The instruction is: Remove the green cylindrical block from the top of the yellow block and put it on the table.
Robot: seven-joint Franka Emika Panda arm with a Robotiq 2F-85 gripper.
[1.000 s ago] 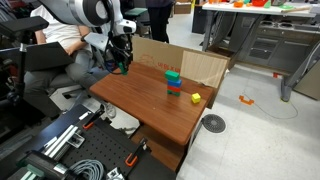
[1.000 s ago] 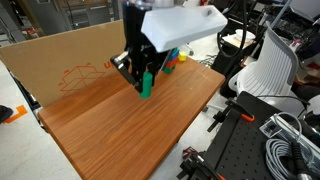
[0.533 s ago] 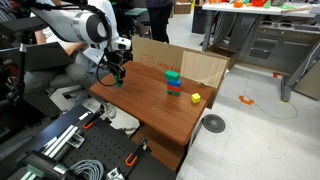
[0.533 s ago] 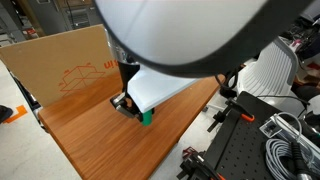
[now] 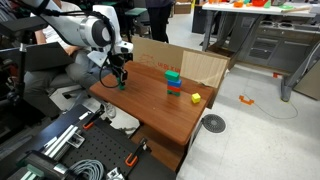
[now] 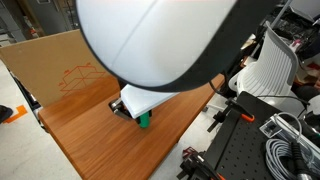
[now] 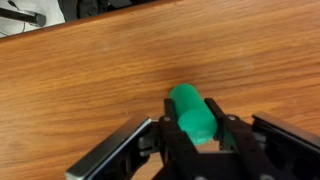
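I will let go of the green cylindrical block with my gripper, because the lower end [image 5: 122, 87] [image 7: 184, 91] of the upright block meets the wooden tabletop.
My gripper [image 7: 196, 124] is shut on the green cylindrical block [image 7: 190, 108], one finger on each side. In both exterior views the gripper [image 5: 121, 78] [image 6: 133, 110] holds the cylinder [image 5: 123, 84] [image 6: 144, 121] upright, low over the near-left part of the wooden table [image 5: 150, 105]. The cylinder's lower end is at or just above the tabletop. A small yellow block [image 5: 196, 98] lies alone on the table towards the right, well away from the gripper.
A stack of coloured blocks [image 5: 173, 82] stands mid-table before a cardboard wall [image 5: 190, 62] that also shows at the back [image 6: 60, 60]. The arm's white body [image 6: 170, 40] fills much of an exterior view. A person sits behind the table's left end.
The gripper has come down with the green cylinder, from well above the table to just at its surface. It has stayed shut on it.
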